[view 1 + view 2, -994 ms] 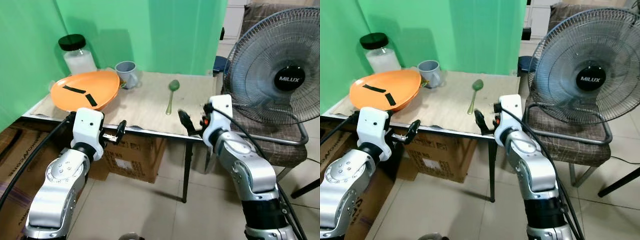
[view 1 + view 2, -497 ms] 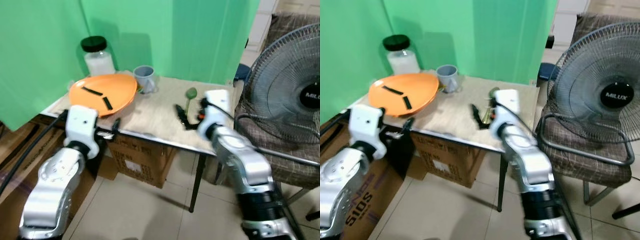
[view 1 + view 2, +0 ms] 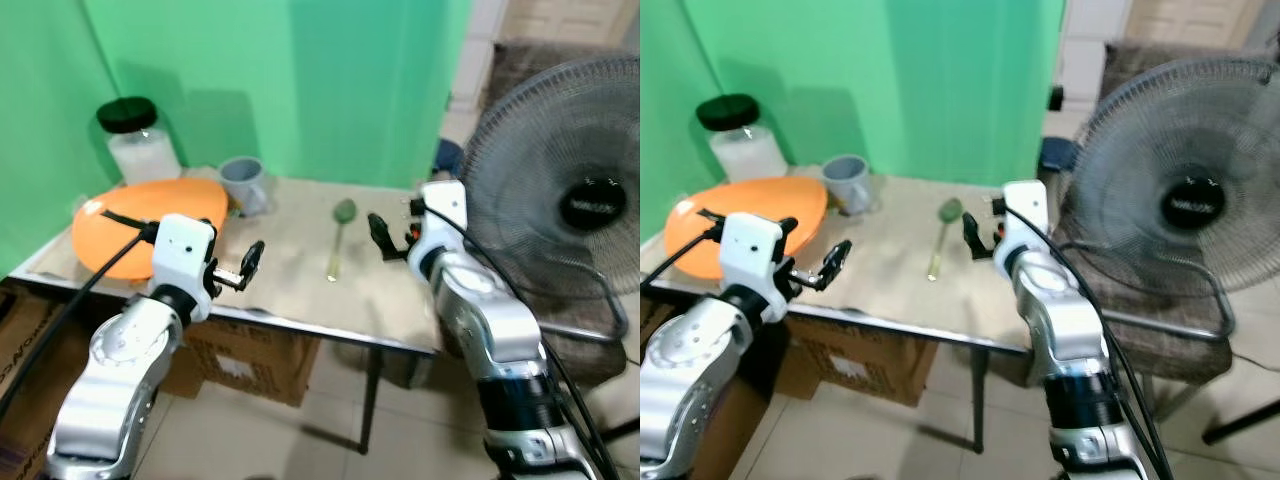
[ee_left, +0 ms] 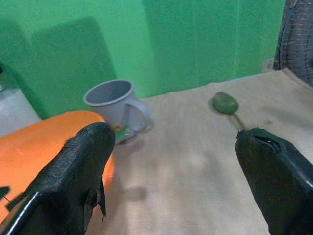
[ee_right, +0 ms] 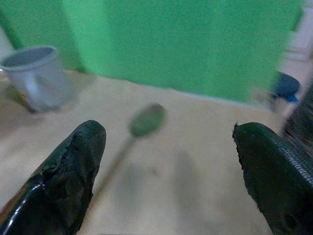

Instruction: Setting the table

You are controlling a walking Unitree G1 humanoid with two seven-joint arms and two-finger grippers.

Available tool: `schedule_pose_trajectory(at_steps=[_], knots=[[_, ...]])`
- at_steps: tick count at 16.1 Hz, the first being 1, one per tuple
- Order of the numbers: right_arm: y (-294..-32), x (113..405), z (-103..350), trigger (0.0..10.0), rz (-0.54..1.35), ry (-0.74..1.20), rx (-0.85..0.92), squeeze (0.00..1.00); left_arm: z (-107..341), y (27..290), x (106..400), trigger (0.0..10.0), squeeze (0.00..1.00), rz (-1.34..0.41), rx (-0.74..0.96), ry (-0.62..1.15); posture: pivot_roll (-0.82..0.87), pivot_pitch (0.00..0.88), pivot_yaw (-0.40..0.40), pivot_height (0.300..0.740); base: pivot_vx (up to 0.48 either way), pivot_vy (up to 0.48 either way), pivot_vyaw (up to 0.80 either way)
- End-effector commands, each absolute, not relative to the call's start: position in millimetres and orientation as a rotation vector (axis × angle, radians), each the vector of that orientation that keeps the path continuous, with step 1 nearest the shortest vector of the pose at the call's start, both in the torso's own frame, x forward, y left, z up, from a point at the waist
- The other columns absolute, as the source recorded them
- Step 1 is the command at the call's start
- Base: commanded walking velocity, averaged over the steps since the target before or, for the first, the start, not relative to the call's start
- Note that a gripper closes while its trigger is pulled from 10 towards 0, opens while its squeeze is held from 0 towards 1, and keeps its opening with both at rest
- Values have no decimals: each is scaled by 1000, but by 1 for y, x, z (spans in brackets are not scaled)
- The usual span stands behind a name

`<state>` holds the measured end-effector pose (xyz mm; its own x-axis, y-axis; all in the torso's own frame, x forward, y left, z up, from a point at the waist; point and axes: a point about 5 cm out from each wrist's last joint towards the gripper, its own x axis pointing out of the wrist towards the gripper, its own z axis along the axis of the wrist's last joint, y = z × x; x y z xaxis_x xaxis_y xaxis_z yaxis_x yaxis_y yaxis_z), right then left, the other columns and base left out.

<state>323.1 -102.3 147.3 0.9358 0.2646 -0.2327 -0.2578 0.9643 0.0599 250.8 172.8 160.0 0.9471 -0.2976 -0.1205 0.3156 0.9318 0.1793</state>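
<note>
I will grip the spoon by its slim handle (image 3: pixel 334 256) with my right gripper next, to lay the shiny metal spoon (image 3: pixel 339 236) at the place setting.
A shiny metal spoon (image 3: pixel 339 236) lies in the middle of the beige table (image 3: pixel 290 275), bowl end toward the green wall. Left of it stand a grey mug (image 3: pixel 243 184) and an orange plate (image 3: pixel 120 222) marked with black strips. My right gripper (image 3: pixel 382 236) hovers just right of the spoon, open with nothing in it; the right wrist view looks between its fingers at the spoon (image 5: pixel 143 123) and mug (image 5: pixel 35 74). My left gripper (image 3: pixel 250 262) is open and empty over the table's front edge, beside the plate; its wrist view faces the mug (image 4: pixel 116 105) and spoon (image 4: pixel 226 104).
A clear jar (image 3: pixel 131 142) with a black lid stands behind the plate against the green backdrop. A large fan (image 3: pixel 565 215) rests on a chair to the table's right. Cardboard boxes (image 3: pixel 235 365) sit under the table.
The camera has shifted. My right gripper has moved from the table's front edge to above the tabletop beside the spoon. My left gripper has moved in over the table's edge.
</note>
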Motion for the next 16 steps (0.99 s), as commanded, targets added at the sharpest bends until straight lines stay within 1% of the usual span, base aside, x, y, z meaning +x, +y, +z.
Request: schedule_pose_trajectory(at_steps=[1, 2, 4, 6, 7, 9, 11, 13, 15, 16], knots=[[-92, 324, 144, 10000, 308, 271, 41, 0, 158, 170, 248, 10000, 0, -347, 210, 101, 69, 0, 16, 740, 0, 0, 0], [-90, 326, 145, 10000, 327, 277, 83, 0, 159, 168, 247, 10000, 0, -370, 228, 93, 70, 0, 13, 740, 0, 0, 0], [-82, 332, 141, 10000, 348, 325, 98, 0, 157, 168, 244, 10000, 0, -401, 211, 124, 75, 0, 11, 740, 0, 0, 0], [-64, 343, 135, 10000, 416, 390, 104, 0, 154, 168, 235, 10000, 0, -502, 231, 192, 81, 0, 0, 740, 0, 0, 0], [-59, 348, 133, 10000, 418, 399, 103, 0, 152, 170, 232, 10000, 0, -540, 254, 222, 88, 0, -5, 740, 0, 0, 0], [-46, 357, 130, 10000, 465, 419, 86, 0, 151, 173, 229, 10000, 0, -583, 272, 260, 89, 0, -7, 740, 0, 0, 0], [-44, 364, 126, 10000, 425, 436, 42, 0, 150, 175, 228, 10000, 0, -603, 281, 282, 96, 0, -6, 740, 0, 0, 0], [-48, 372, 121, 10000, 349, 456, -74, 0, 157, 178, 229, 10000, 0, -605, 272, 277, 106, 0, -8, 740, 0, 0, 0], [-50, 376, 120, 10000, 302, 468, -92, 0, 160, 182, 228, 10000, 0, -603, 272, 275, 110, 0, -4, 740, 0, 0, 0], [-49, 375, 116, 10000, 287, 499, -53, 0, 161, 186, 225, 10000, 0, -621, 307, 278, 128, 0, 9, 740, 0, 0, 0]])
